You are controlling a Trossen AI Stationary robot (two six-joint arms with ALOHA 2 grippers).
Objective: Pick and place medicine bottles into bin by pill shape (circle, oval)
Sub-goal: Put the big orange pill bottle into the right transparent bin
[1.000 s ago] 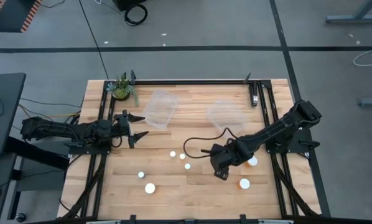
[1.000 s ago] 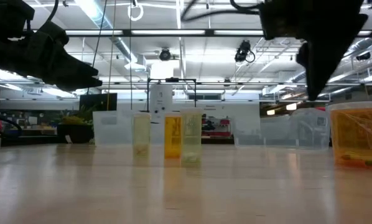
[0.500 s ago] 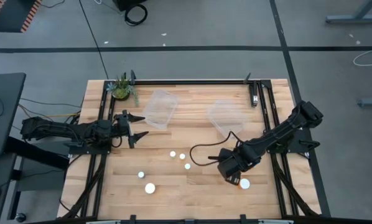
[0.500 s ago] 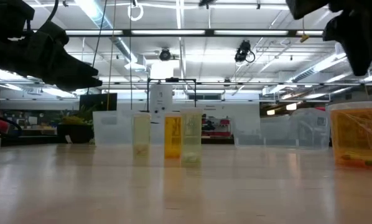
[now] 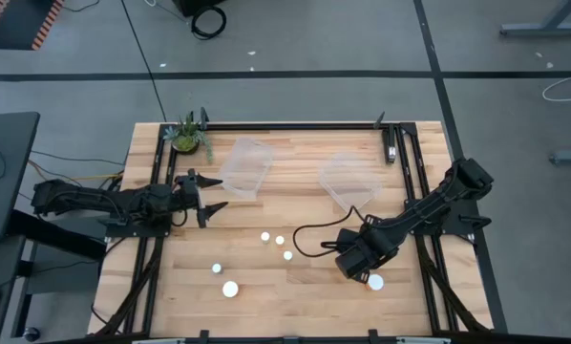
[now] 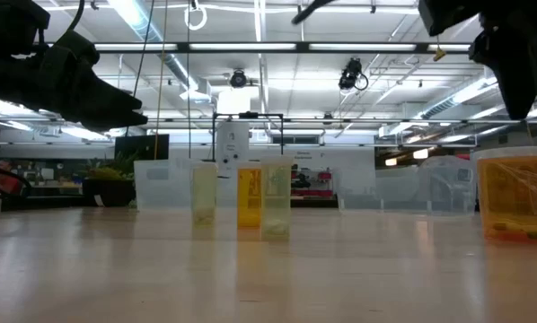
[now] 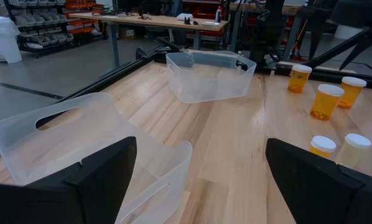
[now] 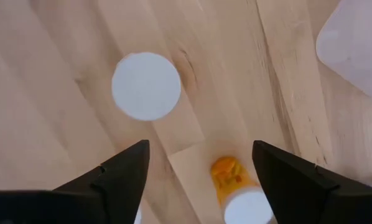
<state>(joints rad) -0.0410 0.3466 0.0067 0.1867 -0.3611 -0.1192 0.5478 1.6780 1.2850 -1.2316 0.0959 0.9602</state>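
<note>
The right gripper takes hold of the medicine bottle by its white cap next, to sort it into the clear plastic bin by pill shape.
Several medicine bottles with white caps stand on the wooden table: a cluster of three (image 5: 279,243) mid-table, two (image 5: 224,280) toward the near edge, and one (image 5: 374,282) near right. My right gripper (image 5: 357,262) hovers open, pointing down, beside that near-right bottle. Its wrist view (image 8: 199,149) shows one white cap (image 8: 146,85) and one orange bottle (image 8: 236,186) below it, the bottle showing between the open fingers. My left gripper (image 5: 219,191) waits open and empty at the table's left, next to the left bin (image 5: 245,164).
Two clear plastic bins stand toward the far edge: the left bin and the right one (image 5: 348,178). A small green potted plant (image 5: 185,136) sits at the far left corner. A black cable (image 5: 309,229) loops from my right arm over the table's middle.
My right gripper has gone toward the table's right and near edges, from beside the middle cluster to above the near-right bottles. One cap that showed there before is now hidden under the arm. The bottles stand where they were.
</note>
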